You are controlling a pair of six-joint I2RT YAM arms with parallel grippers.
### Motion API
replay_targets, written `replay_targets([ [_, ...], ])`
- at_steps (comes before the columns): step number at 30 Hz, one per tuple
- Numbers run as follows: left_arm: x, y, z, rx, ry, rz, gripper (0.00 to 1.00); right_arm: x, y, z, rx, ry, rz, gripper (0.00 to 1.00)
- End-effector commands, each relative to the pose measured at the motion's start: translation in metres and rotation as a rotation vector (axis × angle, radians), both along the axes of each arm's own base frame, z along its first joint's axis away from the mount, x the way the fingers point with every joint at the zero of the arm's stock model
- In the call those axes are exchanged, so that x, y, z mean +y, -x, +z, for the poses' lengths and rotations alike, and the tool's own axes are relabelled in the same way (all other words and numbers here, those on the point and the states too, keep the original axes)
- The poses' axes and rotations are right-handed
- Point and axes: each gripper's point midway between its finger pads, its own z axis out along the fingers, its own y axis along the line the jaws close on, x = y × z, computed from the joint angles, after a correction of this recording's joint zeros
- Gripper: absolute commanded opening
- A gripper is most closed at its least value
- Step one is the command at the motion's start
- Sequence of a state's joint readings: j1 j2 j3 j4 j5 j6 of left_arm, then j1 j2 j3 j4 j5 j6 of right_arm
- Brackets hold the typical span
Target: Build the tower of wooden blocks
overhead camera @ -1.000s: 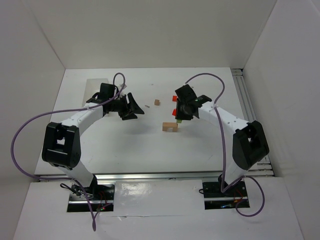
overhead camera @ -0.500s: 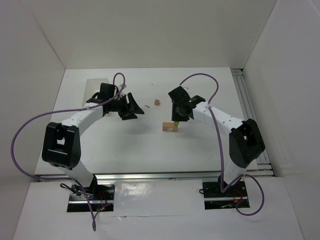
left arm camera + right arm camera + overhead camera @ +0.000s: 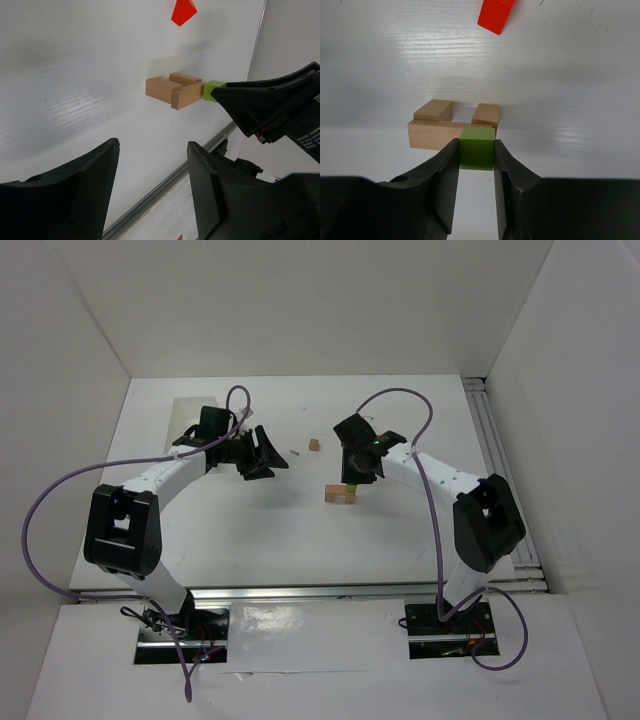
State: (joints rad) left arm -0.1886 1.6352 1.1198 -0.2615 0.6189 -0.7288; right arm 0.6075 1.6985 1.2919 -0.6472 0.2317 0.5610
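Note:
The lime green cube [image 3: 477, 147] meets the longer bar over one short piece and would rest at the bar's end. It is time for my right gripper to release the cube.
A small tan wood stack [image 3: 338, 494] of three blocks lies mid-table: two short pieces with a longer bar [image 3: 437, 135] across their tops. My right gripper [image 3: 352, 480] is shut on a lime green cube [image 3: 477, 147], which is over the bar's right end, on top of it or just above it. The left wrist view also shows the stack [image 3: 172, 91] with the green cube [image 3: 214, 90] at its right. A red block [image 3: 496, 15] lies beyond the stack. My left gripper [image 3: 268, 455] stands open and empty, left of the stack.
A loose tan cube [image 3: 314, 445] and a thin stick [image 3: 294, 452] lie behind the stack. Metal rails run along the table's right edge [image 3: 490, 440] and front edge [image 3: 330, 590]. White walls enclose the table on three sides.
My right arm has swung left with the green cube, which has come to the right end of the tan stack. It now hides the red blocks in the top view. The left arm has not moved.

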Motion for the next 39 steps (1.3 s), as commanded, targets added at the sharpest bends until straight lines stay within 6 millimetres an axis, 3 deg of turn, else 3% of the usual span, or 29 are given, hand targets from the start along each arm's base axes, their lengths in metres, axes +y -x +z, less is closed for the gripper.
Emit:
replay_targets([
  [1, -0.005, -0.007, 0.015, -0.062, 0.009, -0.034, 0.69, 0.009, -0.005, 0.012, -0.027, -0.011, -0.005, 0.19],
  [13, -0.005, -0.007, 0.015, -0.062, 0.009, -0.034, 0.69, 0.015, -0.004, 0.009, -0.022, -0.017, 0.009, 0.19],
  [20, -0.005, -0.007, 0.015, -0.062, 0.009, -0.034, 0.69, 0.013, -0.002, 0.003, -0.007, -0.007, 0.009, 0.25],
  [31, -0.004, -0.008, 0.014, -0.064, 0.003, -0.028, 0.69, 0.013, -0.002, 0.006, -0.015, -0.012, 0.009, 0.59],
  [34, -0.004, -0.008, 0.014, -0.064, 0.003, -0.027, 0.69, 0.015, -0.004, 0.013, -0.030, -0.023, 0.009, 0.66],
  [39, -0.008, -0.028, 0.024, -0.099, -0.038, -0.015, 0.71, 0.015, -0.013, 0.038, -0.086, -0.023, 0.013, 0.73],
])
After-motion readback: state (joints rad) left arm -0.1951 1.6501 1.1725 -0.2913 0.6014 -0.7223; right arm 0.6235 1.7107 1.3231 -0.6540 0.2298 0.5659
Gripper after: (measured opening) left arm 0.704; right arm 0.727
